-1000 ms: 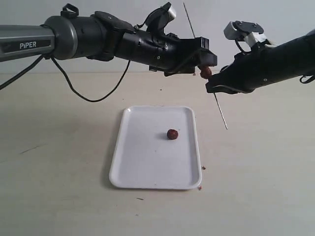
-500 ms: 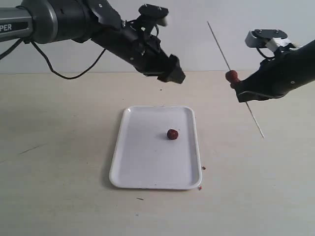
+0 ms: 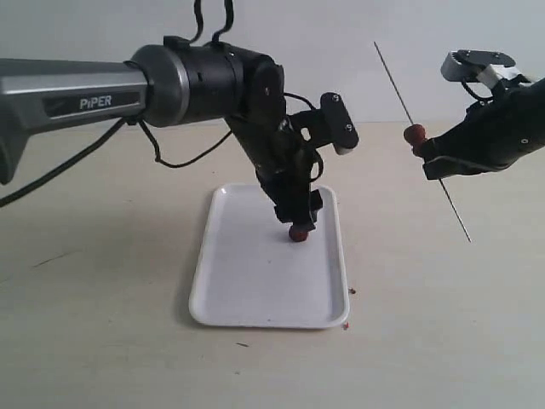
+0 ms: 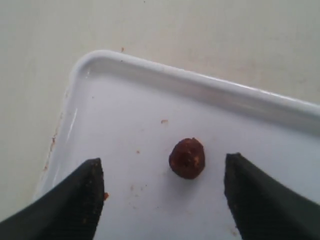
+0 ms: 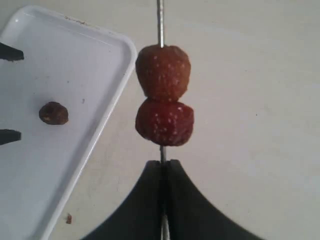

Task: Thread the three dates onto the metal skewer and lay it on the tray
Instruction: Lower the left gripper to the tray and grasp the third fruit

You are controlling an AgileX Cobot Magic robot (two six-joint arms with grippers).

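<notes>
I will next grab the loose date by its round body (image 3: 298, 234) (image 4: 187, 158) with my left gripper. The date is to be threaded onto the metal skewer.
One dark red-brown fruit (image 3: 298, 232) lies loose on the white tray (image 3: 247, 290). My left gripper (image 3: 298, 218) points down right over it, open. In the left wrist view the fruit (image 4: 187, 158) sits between the two black fingertips (image 4: 85, 195), nearer one side, on the tray (image 4: 200, 85). Off to the right of the tray, my right gripper (image 3: 432, 159) is shut on the thin metal skewer (image 3: 393, 81) and holds it tilted in the air. Two red fruits (image 5: 163, 71) (image 5: 164, 121) are threaded on the skewer (image 5: 160, 20) just beyond the shut gripper (image 5: 163, 165).
Small brown crumbs (image 3: 350, 291) lie on the table by the tray's right edge and near corner. A black cable (image 3: 170, 160) hangs from the left arm behind the tray. The tray (image 5: 30, 170) and loose fruit (image 5: 53, 113) also show in the right wrist view.
My left arm has left the skewer and swung down to the tray, over the loose fruit. My right gripper has carried the skewer with its fruits to the right.
</notes>
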